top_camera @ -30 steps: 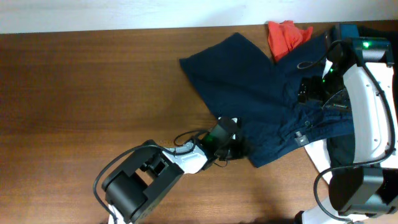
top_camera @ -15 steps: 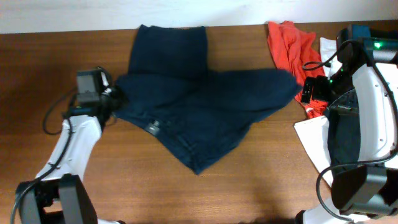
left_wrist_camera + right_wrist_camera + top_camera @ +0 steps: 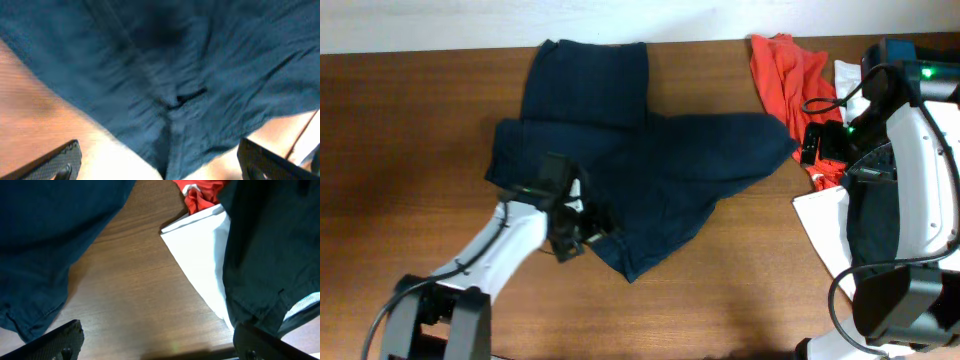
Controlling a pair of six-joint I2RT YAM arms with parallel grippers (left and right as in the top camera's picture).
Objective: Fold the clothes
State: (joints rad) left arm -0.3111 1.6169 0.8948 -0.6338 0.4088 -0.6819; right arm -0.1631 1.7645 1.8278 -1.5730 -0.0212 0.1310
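My right gripper grabs the navy garment by its tip [image 3: 786, 143] next, away from my left gripper, to spread the garment out for folding.
The clothes [image 3: 650, 160] are one big navy garment lying spread across the back middle of the wooden table, with a leg reaching to the far edge. My left gripper [image 3: 575, 228] hovers over its near-left part, jaws wide open. In the left wrist view the navy cloth [image 3: 165, 75] fills the picture below my left gripper [image 3: 159, 152], and nothing sits between the fingers. My right gripper [image 3: 812, 145] stands open just past the garment's right tip. In its wrist view my right gripper [image 3: 157, 332] is over bare wood, with the navy cloth [image 3: 45, 235] at the left.
A red-orange garment [image 3: 790, 70] lies at the back right, also seen as a red-orange corner [image 3: 200, 195]. A white cloth [image 3: 825, 225] and a dark garment [image 3: 875, 220] lie under the right arm; the wrist view shows the white cloth [image 3: 200, 255] and dark garment [image 3: 270, 245].
The garment was dragged left and spread out. My left gripper has since let go of its left edge, opened wide and moved to the near-left part. The right arm barely moved.
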